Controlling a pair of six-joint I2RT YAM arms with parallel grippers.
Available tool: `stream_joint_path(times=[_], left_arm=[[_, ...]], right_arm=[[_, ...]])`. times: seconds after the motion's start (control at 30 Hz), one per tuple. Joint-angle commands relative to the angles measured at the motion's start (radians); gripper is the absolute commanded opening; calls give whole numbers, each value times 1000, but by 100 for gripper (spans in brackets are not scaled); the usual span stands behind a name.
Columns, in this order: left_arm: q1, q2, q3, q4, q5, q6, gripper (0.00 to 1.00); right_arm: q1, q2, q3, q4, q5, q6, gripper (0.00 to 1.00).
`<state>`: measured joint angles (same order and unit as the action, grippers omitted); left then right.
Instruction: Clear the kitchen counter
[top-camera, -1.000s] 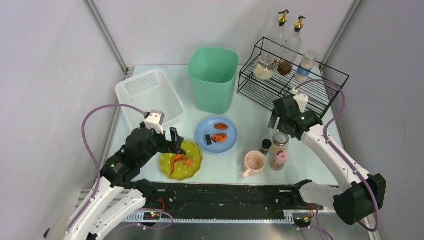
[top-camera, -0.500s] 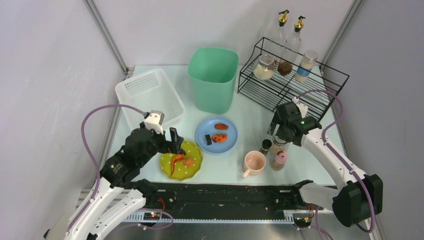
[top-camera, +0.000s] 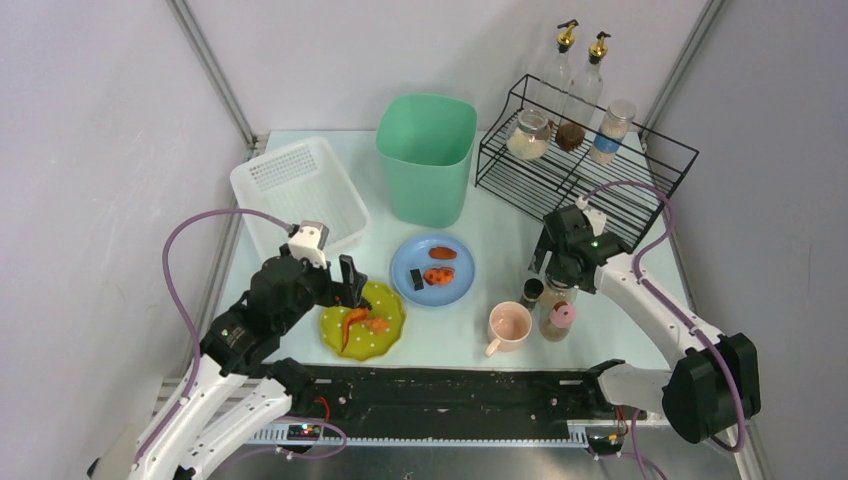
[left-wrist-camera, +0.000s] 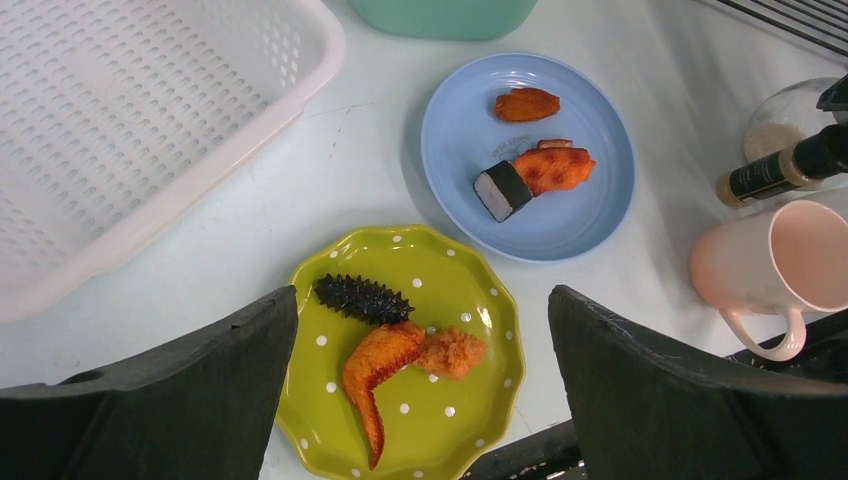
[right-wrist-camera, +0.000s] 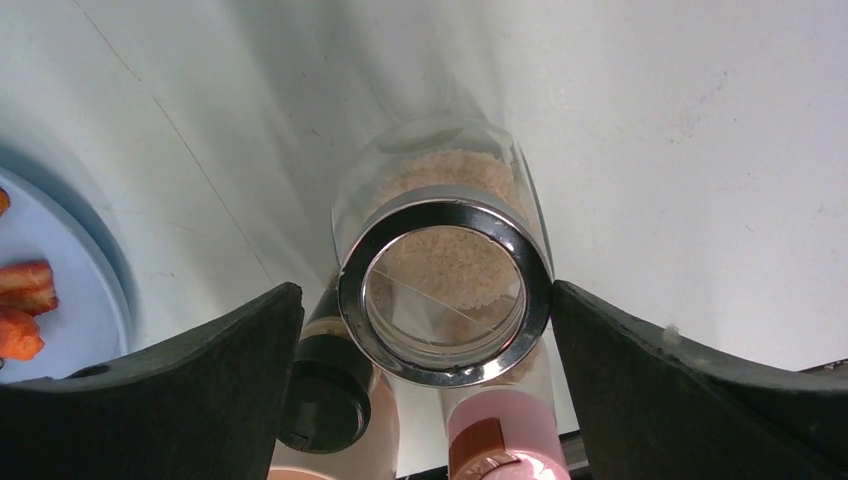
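My open right fingers are level with the lid's sides in the right wrist view, so my right gripper should close on the steel lid now.
The kitchen counter is the pale mint-white tabletop. My left gripper is open and empty, hovering over a green dotted plate that holds a chicken wing, a crumbed piece and a black spiky piece; in the left wrist view the gripper frames that plate. My right gripper is open, its jaws on either side of a steel-lidded glass jar of pale grains, and the right jaw is close to the lid. A dark-capped bottle and a pink-capped bottle stand against the jar.
A blue plate with food pieces lies mid-counter, and a pink mug stands near the front. A green bin stands at the back, a white basket back left and a black wire rack with jars back right. The black rail runs along the front.
My right gripper has moved left and down, and its jaws now flank the steel-lidded jar. The left arm has not moved.
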<state>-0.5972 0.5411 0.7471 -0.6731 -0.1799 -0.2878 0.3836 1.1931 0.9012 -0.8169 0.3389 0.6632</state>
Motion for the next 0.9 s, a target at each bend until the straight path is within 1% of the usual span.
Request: stream_joint_path(times=[0.0, 0.27, 0.47, 0.53, 0.57, 0.6, 0.63, 0.67, 0.7, 0.8, 0.87], left_arm=[[2, -3, 0, 10, 3, 4, 98], [2, -6, 0, 10, 4, 3, 98], [2, -7, -1, 10, 5, 3, 98], [1, -7, 0, 9, 4, 3, 98], [1, -6, 0, 9, 4, 3, 98], [1, -6, -1, 10, 3, 3, 98], [0, -6, -1, 10, 3, 3, 98], [0, -6, -2, 10, 2, 3, 98], [0, -5, -3, 9, 2, 3, 98], [1, -2, -2, 10, 2, 1, 98], [1, -1, -2, 10, 3, 1, 98]], right_arm=[[22, 9, -5, 26, 45, 26, 96], [33, 21, -5, 37, 48, 28, 87], [35, 23, -15, 57, 27, 14, 69], [35, 25, -20, 64, 19, 9, 60], [34, 24, -20, 66, 16, 5, 52], [35, 22, -20, 71, 10, 2, 47], [35, 17, -20, 73, 7, -3, 39], [34, 12, -18, 80, 4, -5, 35], [33, -2, -18, 84, 3, -11, 26], [25, -47, -13, 100, -3, -28, 14], [15, -91, 2, 95, -4, -43, 3]])
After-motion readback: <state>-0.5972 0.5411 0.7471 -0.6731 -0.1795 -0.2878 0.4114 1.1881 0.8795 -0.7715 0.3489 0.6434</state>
